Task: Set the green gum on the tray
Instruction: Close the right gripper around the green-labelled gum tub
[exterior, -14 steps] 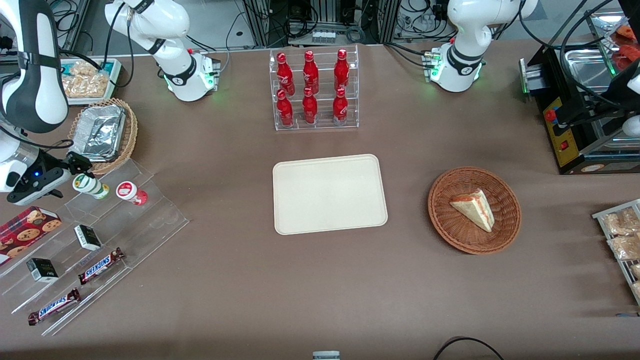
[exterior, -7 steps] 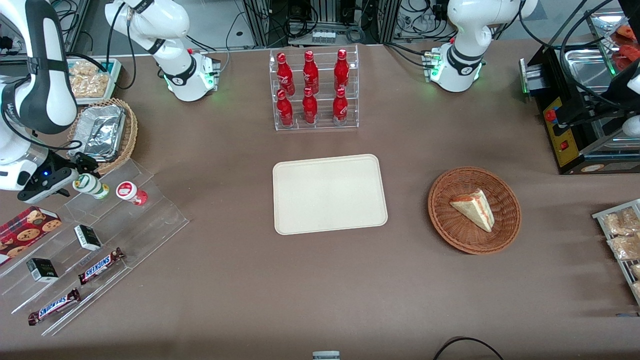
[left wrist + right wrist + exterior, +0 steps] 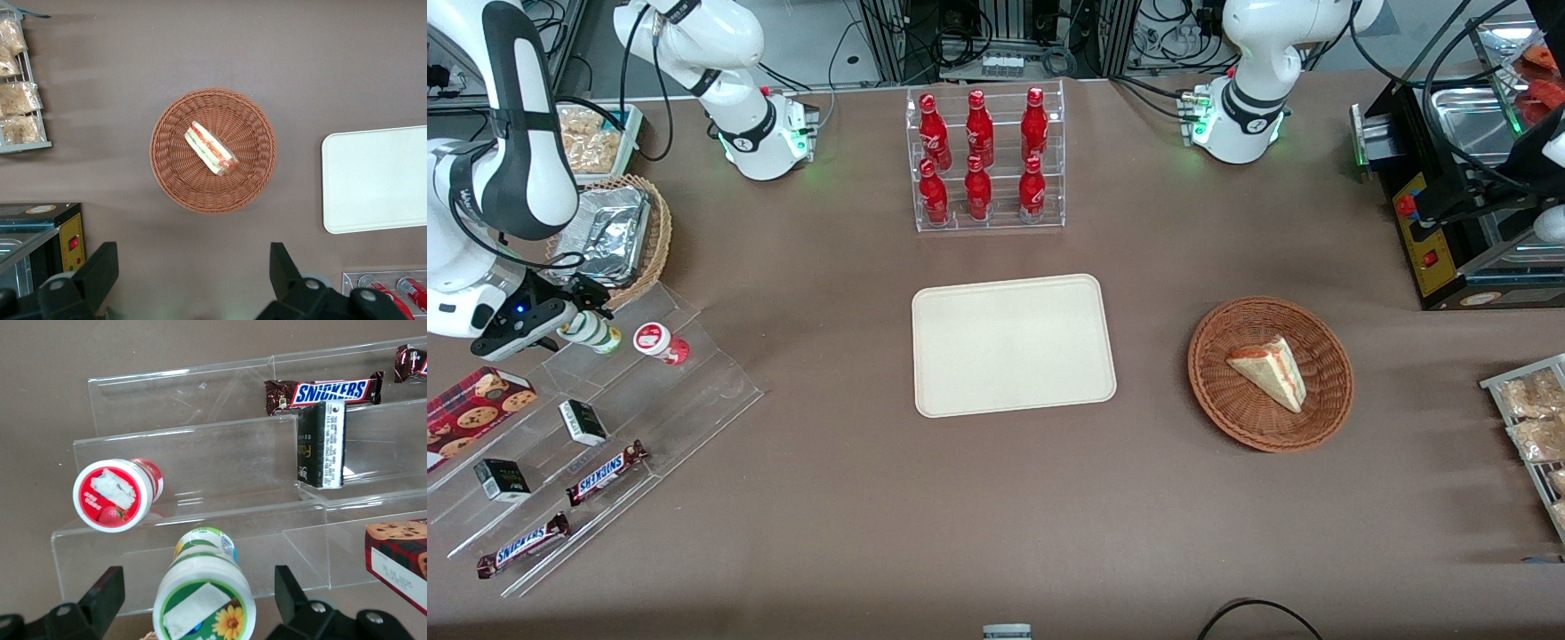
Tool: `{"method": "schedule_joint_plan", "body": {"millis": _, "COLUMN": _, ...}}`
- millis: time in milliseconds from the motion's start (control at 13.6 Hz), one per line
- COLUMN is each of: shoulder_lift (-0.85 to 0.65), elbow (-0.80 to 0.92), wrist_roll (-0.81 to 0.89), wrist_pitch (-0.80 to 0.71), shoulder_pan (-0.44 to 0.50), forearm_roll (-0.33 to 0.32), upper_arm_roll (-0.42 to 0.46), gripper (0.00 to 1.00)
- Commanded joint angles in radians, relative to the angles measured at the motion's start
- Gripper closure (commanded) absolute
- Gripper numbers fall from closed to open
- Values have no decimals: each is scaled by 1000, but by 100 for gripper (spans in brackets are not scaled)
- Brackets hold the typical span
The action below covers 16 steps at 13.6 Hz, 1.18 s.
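The right gripper grabs the gum by its white-lidded end (image 3: 203,600) next, to place the green gum on the tray.
The green gum (image 3: 596,334) lies on its side on the top step of a clear stepped stand (image 3: 685,391), at the working arm's end of the table. In the right wrist view its white and green lid (image 3: 203,603) faces the camera. My right gripper (image 3: 578,313) is open, with the gum lying between the fingers (image 3: 100,595) and a gap on each side (image 3: 199,590). The red-and-white canister (image 3: 660,343) lies beside the gum (image 3: 117,493). The beige tray (image 3: 1014,345) lies bare at the table's middle and also shows in the left wrist view (image 3: 373,180).
The stand also holds Snickers bars (image 3: 605,471), small black boxes (image 3: 583,421) and a cookie box (image 3: 476,404). A wicker basket with a foil pan (image 3: 609,233) stands farther from the camera than the gripper. A bottle rack (image 3: 985,160) and a sandwich basket (image 3: 1270,373) flank the tray.
My right arm has moved toward the green gum, so the open fingers now reach around its lid end. The gum and the red canister have not moved.
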Motion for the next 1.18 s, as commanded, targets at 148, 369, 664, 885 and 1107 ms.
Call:
{"method": "schedule_joint_plan", "body": {"millis": 148, "shoulder_lift": -24, "elbow": -28, "wrist_roll": -39, "wrist_pitch": 25, "shoulder_pan": -24, "forearm_roll": 23, "upper_arm_roll": -3, "gripper": 0}}
{"method": "schedule_joint_plan", "body": {"millis": 369, "shoulder_lift": -21, "elbow": -28, "wrist_roll": -39, "wrist_pitch": 25, "shoulder_pan": -24, "forearm_roll": 23, "upper_arm_roll": -6, "gripper": 0}}
{"method": "schedule_joint_plan", "body": {"millis": 664, "shoulder_lift": -20, "elbow": -26, "wrist_roll": -35, "wrist_pitch": 18, "shoulder_pan": -22, "forearm_roll": 31, "upper_arm_roll": -6, "gripper": 100}}
{"method": "schedule_joint_plan", "body": {"millis": 885, "shoulder_lift": -26, "elbow": -14, "wrist_roll": -30, "wrist_pitch": 0, "shoulder_pan": -15, "forearm_roll": 46, "upper_arm_roll": -6, "gripper": 100}}
{"method": "schedule_joint_plan", "body": {"millis": 1107, "shoulder_lift": -30, "elbow": 61, "wrist_roll": -24, "wrist_pitch": -107, "shoulder_pan": -7, "forearm_roll": 46, "upper_arm_roll": 2, "gripper": 100}}
